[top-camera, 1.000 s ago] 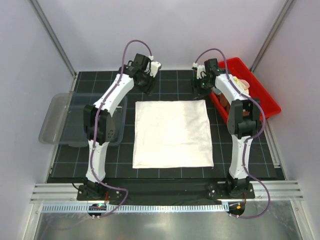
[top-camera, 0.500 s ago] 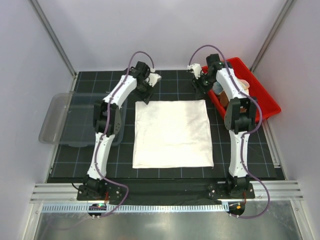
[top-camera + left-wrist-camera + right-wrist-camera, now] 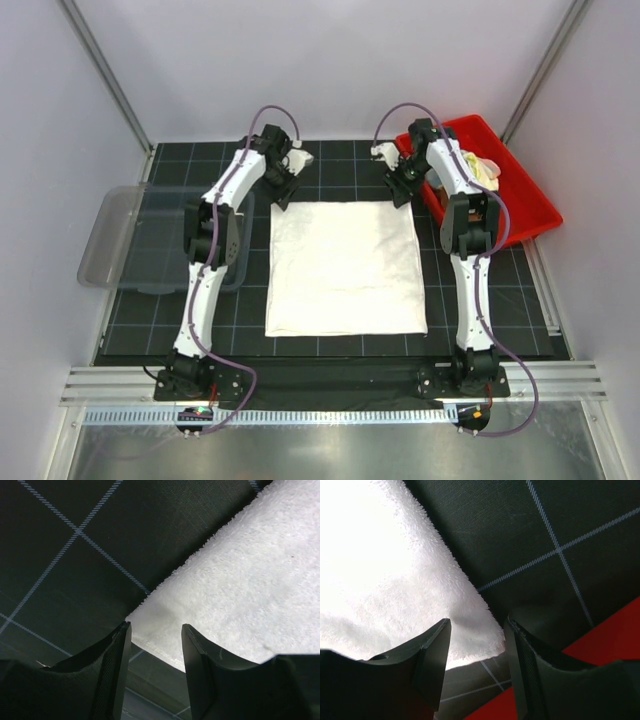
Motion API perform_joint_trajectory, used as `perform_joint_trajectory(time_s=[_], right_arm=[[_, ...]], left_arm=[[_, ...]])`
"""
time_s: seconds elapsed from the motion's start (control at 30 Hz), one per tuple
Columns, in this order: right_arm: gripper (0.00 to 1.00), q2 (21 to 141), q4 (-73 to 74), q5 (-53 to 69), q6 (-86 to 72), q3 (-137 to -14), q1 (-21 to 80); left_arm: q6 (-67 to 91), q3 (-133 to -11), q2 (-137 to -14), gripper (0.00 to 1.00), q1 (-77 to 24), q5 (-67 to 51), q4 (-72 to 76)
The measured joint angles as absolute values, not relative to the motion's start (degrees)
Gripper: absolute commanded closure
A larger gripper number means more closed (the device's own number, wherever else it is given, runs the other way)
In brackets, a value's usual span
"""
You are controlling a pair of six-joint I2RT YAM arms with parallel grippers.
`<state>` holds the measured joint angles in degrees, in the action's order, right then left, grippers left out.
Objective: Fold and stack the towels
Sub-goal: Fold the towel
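Observation:
My right gripper has to take hold of the cream-white towel's far corner (image 3: 405,207) (image 3: 483,643) beside the red bin next, so that it can fold the towel's far edge over its near edge.
The large cream-white towel (image 3: 345,267) lies flat in the middle of the black mat. My left gripper (image 3: 279,200) is open at its far left corner; in the left wrist view the corner (image 3: 165,625) lies between my open fingers (image 3: 117,665). My right gripper (image 3: 404,198) is open at the far right corner; in the right wrist view that corner (image 3: 475,630) lies between my fingers (image 3: 432,660). More cloths, one yellowish (image 3: 483,168), lie in the red bin. The brown and pastel cloths there are partly hidden.
A red bin (image 3: 528,215) stands at the far right, its edge showing in the right wrist view (image 3: 615,640). A clear plastic tray (image 3: 120,240) stands at the left edge. The mat has a white grid.
Both grippers have come down from above the far edge to the towel's two far corners. The towel has not moved.

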<state>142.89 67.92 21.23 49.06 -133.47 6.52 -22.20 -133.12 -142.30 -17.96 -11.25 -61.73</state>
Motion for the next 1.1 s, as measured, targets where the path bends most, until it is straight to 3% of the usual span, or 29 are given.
perform_joint_trajectory(time_s=[0.47, 0.63, 0.73, 0.77, 1.1], right_arm=[[0.49, 143.4, 70.0, 22.2, 51.4, -135.8, 5.5], [0.52, 143.7, 70.1, 21.3, 51.6, -135.8, 5.7], [0.64, 144.2, 70.0, 20.5, 51.8, -135.8, 5.8], [0.73, 144.5, 69.9, 20.3, 51.9, -135.8, 5.8], [0.99, 145.4, 69.3, 19.2, 52.2, -135.7, 5.4]], left_arm=[[-24.6, -134.2, -144.9, 0.55, -17.6, -10.9, -62.7], [-24.7, -134.2, -145.1, 0.48, -17.7, -9.7, -62.4], [-24.5, -133.6, -145.1, 0.47, -17.8, -8.6, -61.0], [-24.4, -133.3, -145.0, 0.46, -17.8, -8.6, -60.6], [-24.0, -130.9, -143.7, 0.43, -17.4, -8.6, -55.9]])
